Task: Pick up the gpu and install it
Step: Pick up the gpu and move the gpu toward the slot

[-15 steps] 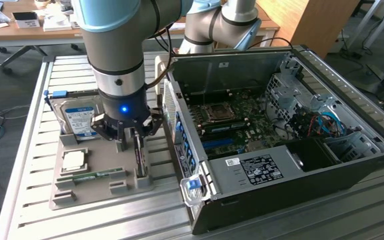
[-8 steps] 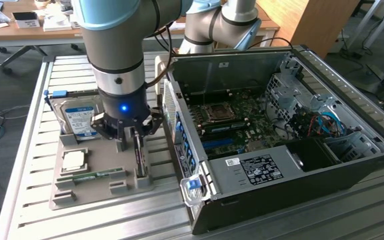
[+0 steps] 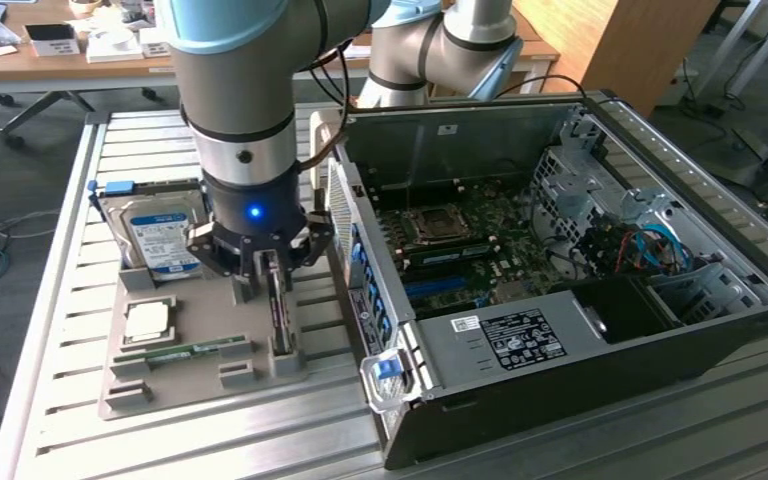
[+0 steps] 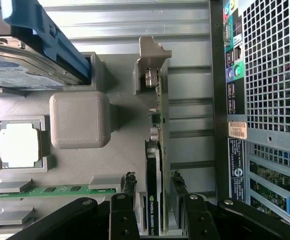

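Observation:
The gripper grips the GPU (image 4: 159, 107) by its black fan section (image 4: 153, 195) next, to install it in the open computer case.
The gpu (image 3: 281, 322) stands on its edge in a slot of the grey holder tray (image 3: 191, 390), just beside the open computer case (image 3: 584, 330). My gripper (image 3: 273, 272) hangs directly over it. In the wrist view the card's green edge, black fan and silver end bracket make up the gpu (image 4: 159, 107). My gripper (image 4: 153, 181) is open, with one black fingertip on each side of the card and a small gap left on both sides. The motherboard (image 3: 471, 235) lies exposed inside the case.
On the same tray sit a silver hard drive with a blue-white label (image 3: 160, 238), a processor chip (image 3: 148, 318) and a narrow green memory stick (image 3: 181, 352). The case's perforated rear wall (image 4: 274, 65) stands close beside the gripper. A wooden desk lies behind the slatted metal table.

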Tool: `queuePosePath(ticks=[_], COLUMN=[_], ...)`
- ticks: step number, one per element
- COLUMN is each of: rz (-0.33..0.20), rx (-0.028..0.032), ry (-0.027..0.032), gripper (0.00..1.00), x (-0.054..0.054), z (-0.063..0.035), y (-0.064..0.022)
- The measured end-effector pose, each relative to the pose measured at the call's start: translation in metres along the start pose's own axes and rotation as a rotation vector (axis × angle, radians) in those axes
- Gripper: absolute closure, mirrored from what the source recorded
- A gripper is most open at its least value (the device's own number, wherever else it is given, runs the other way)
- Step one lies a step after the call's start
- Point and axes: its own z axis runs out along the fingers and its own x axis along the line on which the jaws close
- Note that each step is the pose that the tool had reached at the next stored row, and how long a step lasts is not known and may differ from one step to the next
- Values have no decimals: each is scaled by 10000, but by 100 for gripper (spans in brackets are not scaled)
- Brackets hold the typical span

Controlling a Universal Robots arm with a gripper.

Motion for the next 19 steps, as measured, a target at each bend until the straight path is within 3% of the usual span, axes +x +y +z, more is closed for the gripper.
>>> queuePosePath(ticks=[13, 19], rz=[2, 1], rx=[0, 5], ry=[0, -1], gripper=[58, 58], x=[3, 3], z=[175, 188], y=[-7, -8])
